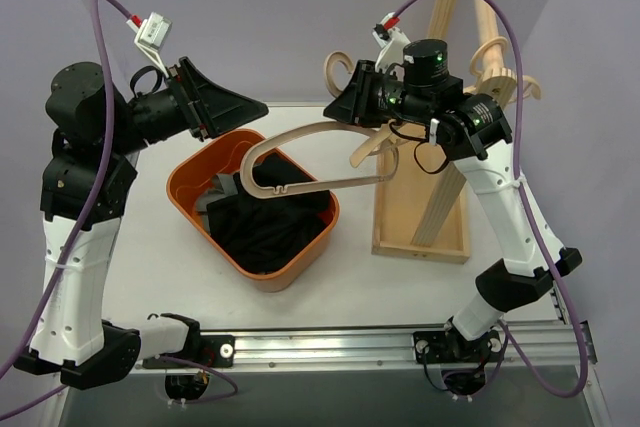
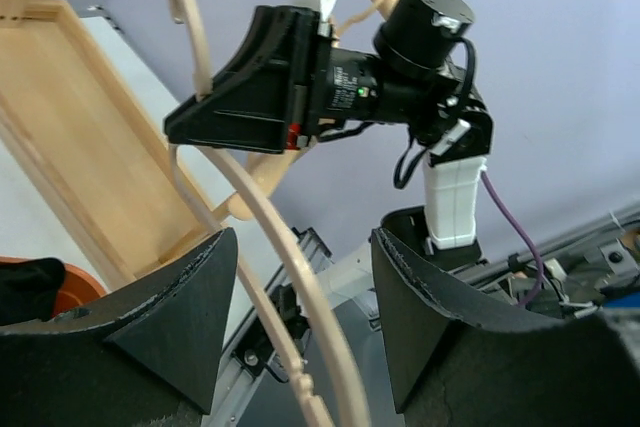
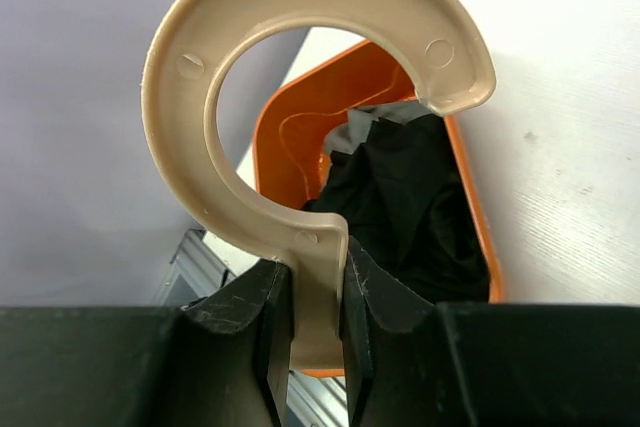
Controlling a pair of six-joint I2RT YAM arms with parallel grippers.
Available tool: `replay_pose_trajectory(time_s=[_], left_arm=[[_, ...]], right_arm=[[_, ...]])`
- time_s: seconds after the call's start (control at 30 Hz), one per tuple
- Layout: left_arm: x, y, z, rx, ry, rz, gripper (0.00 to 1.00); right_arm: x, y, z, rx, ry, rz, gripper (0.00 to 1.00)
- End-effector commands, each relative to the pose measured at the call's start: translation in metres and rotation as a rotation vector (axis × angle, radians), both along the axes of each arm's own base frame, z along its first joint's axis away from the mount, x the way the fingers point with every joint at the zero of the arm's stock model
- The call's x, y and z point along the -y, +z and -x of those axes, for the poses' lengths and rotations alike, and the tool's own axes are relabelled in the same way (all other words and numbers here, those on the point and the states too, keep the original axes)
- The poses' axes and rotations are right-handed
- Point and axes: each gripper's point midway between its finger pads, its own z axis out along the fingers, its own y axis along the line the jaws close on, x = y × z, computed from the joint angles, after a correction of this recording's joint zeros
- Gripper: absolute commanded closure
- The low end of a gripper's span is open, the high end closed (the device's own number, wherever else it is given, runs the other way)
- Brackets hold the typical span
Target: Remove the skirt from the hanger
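Note:
The left gripper grabs the beige hanger by its loose end (image 1: 250, 169) (image 2: 328, 372) next. That leaves the hanger's hook free to hang the hanger on the rack.
The black skirt (image 1: 270, 227) lies bunched in the orange basket (image 1: 185, 202), off the beige hanger (image 1: 300, 133). That hanger hangs in the air above the basket. My right gripper (image 1: 342, 107) is shut on the neck just below the hook (image 3: 200, 37), with both pads pressed on the neck (image 3: 318, 297). In the right wrist view the skirt (image 3: 400, 207) and basket (image 3: 275, 137) lie below. My left gripper (image 2: 303, 237) is open near the hanger's left end. The hanger's arm (image 2: 330, 347) is still clear of its fingers.
A wooden rack on a tray base (image 1: 420, 217) stands at the right, with more beige hangers (image 1: 495, 57) hooked on its post. A metal rail (image 1: 330, 347) runs along the table's near edge.

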Motion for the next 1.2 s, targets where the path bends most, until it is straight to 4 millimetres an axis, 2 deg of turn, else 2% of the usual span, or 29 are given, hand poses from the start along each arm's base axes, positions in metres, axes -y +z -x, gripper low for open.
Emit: replay_pose_trajectory(time_s=[0.0, 0.1, 0.37, 0.93, 1.17], left_arm=[[0.001, 0.031, 0.034, 0.124, -0.111, 0.052, 0.36], [0.000, 0.027, 0.042, 0.129, -0.126, 0.018, 0.36], [-0.007, -0.001, 0.052, 0.081, -0.106, -0.095, 0.39], [-0.003, -0.035, 0.060, 0.008, -0.129, -0.215, 0.41], [-0.004, -0.050, 0.054, -0.021, -0.120, -0.270, 0.57]], right_arm=[[0.007, 0.012, 0.001, 0.064, -0.030, 0.023, 1.00], [0.007, 0.014, 0.001, 0.072, -0.036, 0.028, 1.00], [0.009, 0.020, 0.000, 0.089, -0.057, 0.028, 1.00], [0.009, 0.034, -0.007, 0.122, -0.085, 0.009, 1.00], [0.008, 0.035, -0.009, 0.123, -0.088, 0.004, 1.00]])
